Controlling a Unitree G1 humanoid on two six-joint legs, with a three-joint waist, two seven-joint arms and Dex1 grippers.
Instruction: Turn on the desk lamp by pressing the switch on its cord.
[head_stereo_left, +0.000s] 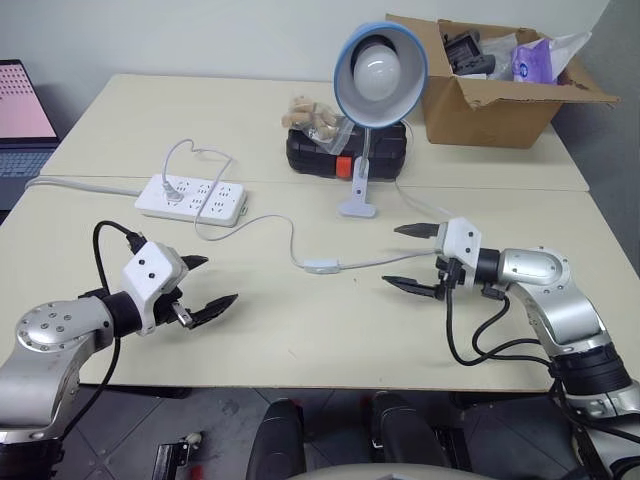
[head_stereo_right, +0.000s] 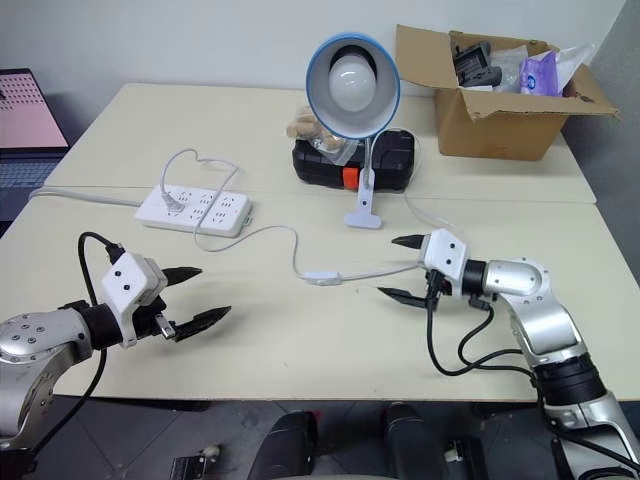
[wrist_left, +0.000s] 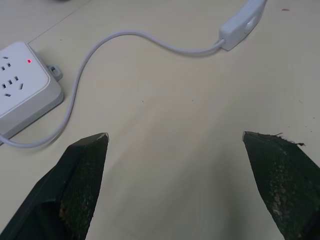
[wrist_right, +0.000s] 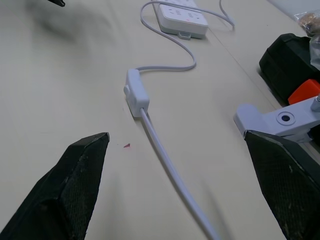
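Observation:
Next, my right gripper grabs the switch by its lamp-cord end (head_stereo_left: 334, 266), to hold the switch steady for pressing on the lamp (head_stereo_left: 378, 70).
The desk lamp (head_stereo_left: 378, 70) stands at the middle back of the table, its blue shade and white bulb facing me and its base (wrist_right: 280, 117) clipped flat on the tabletop. Its thin white cord (head_stereo_left: 370, 262) runs across the table to the small white switch (head_stereo_left: 320, 266), also seen close in the right wrist view (wrist_right: 136, 92). My right gripper (head_stereo_left: 391, 256) hovers open just right of the switch, straddling the cord above the table. My left gripper (head_stereo_left: 220, 279) is open and empty well to the switch's left (wrist_left: 241, 27).
A white power strip (head_stereo_left: 192, 197) lies at the back left with a plug in it. A black case (head_stereo_left: 345, 150) sits behind the lamp base, a cardboard box (head_stereo_left: 490, 90) at the back right, and a laptop (head_stereo_left: 20, 110) at the far left.

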